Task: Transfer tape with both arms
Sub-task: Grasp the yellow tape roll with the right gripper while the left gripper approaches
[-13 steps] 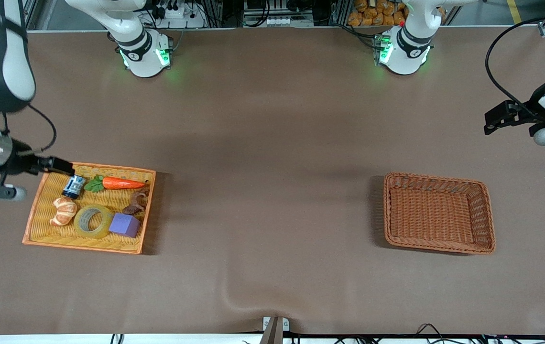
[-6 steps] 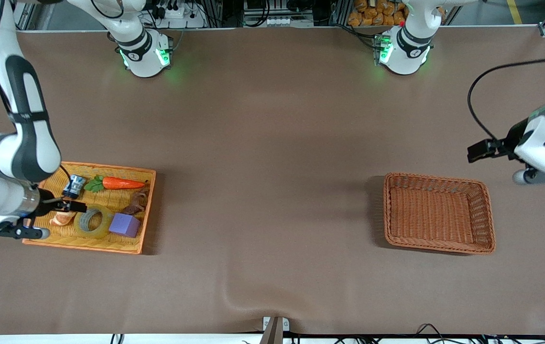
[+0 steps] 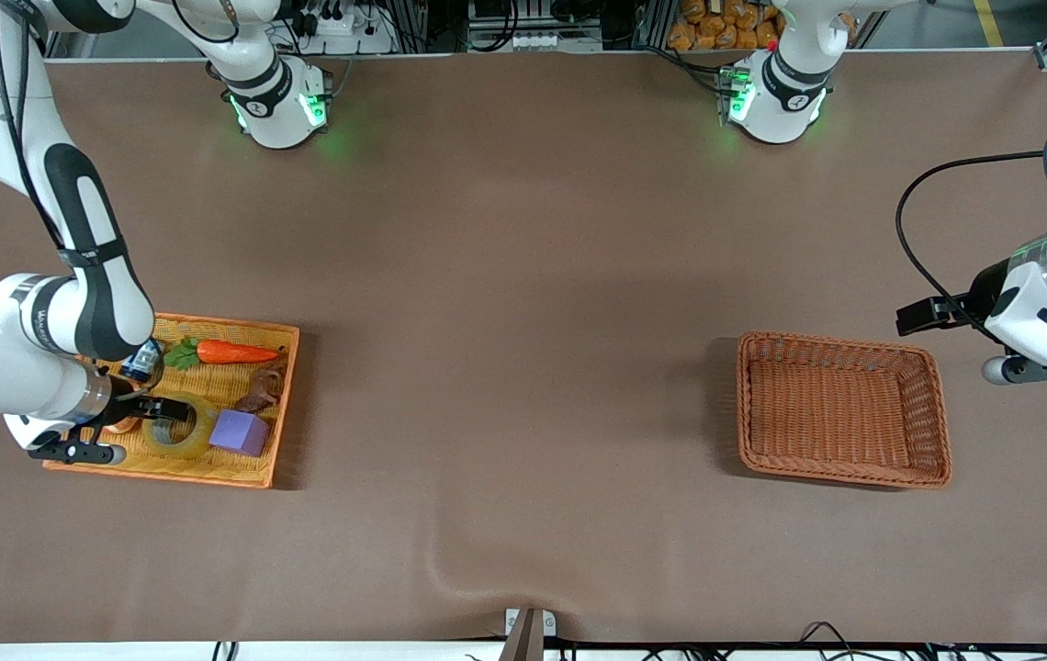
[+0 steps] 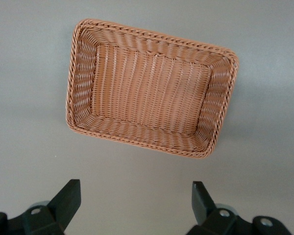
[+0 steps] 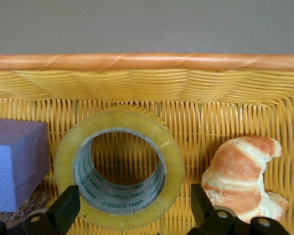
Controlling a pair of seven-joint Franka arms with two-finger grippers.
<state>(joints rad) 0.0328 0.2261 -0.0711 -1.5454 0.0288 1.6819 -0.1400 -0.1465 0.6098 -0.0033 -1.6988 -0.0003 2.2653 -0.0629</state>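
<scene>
In the right wrist view my fingers are above the tape ring (image 5: 169,171), outside its hole (image 5: 120,156), so it is too early to close. My right gripper lowers first.
The tape (image 3: 185,434), a yellowish ring with a grey core, lies flat in the orange tray (image 3: 239,473), between a croissant and a purple cube (image 3: 240,431). It also shows in the right wrist view (image 5: 119,169). My right gripper (image 3: 156,408) is open and low over the tape; its fingers (image 5: 63,208) stand on either side of the ring without touching it. My left gripper (image 3: 915,317) is open and empty in the air beside the brown wicker basket (image 3: 932,418), toward the left arm's end of the table. The basket also shows in the left wrist view (image 4: 78,105).
The tray also holds a croissant (image 5: 240,171), a carrot (image 3: 234,352), a small blue can (image 3: 145,360) and a brown piece (image 3: 259,395). The tray's rim (image 5: 147,62) rises close to the tape. The brown basket holds nothing.
My right gripper came down over the tray from the can's end and now straddles the tape. My left arm swung lower and closer to the brown basket.
</scene>
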